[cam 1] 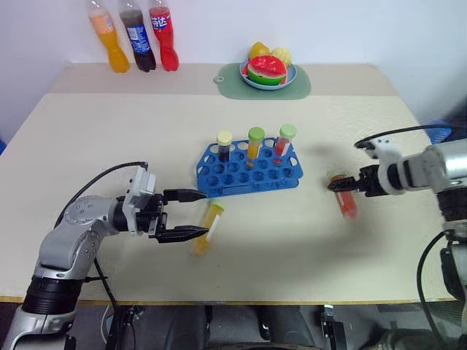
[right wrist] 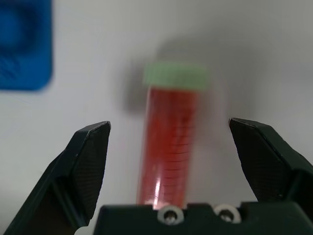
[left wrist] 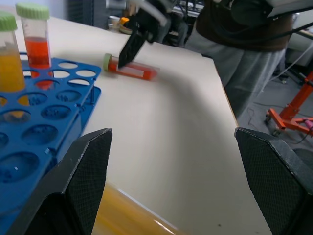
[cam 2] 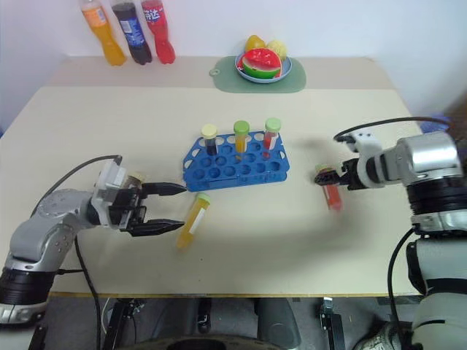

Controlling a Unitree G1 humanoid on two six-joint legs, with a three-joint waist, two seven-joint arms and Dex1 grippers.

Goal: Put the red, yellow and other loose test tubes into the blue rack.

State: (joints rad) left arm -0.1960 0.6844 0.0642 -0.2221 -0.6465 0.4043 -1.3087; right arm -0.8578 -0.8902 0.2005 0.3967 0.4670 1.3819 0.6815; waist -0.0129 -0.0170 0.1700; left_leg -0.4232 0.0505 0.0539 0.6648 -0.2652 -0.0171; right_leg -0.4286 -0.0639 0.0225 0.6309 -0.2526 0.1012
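The red tube is ready for my right gripper to close on it. My fingers are beside the red tube's body (right wrist: 170, 142), below its green cap (right wrist: 177, 76).
The blue rack (cam 1: 248, 173) lies mid-table with three capped test tubes standing in its back row: a dark one (cam 1: 224, 147), a yellow-orange one (cam 1: 255, 144) and a red one (cam 1: 283, 143). A loose yellow tube (cam 1: 207, 229) lies on the table just in front of the rack. My left gripper (cam 1: 207, 214) is open and level, its fingertips either side of that tube's capped end without touching it. A loose red tube (right wrist: 171, 147) with a light green cap lies to the right of the rack. Over it hangs my right gripper (right wrist: 168, 123), tilted down and open, straddling it.
Three soda bottles (cam 1: 136, 36) stand at the back left. A green mat with a fruit bowl (cam 1: 268, 73) sits at the back centre. A person (left wrist: 244, 34) stands beyond the table's right side.
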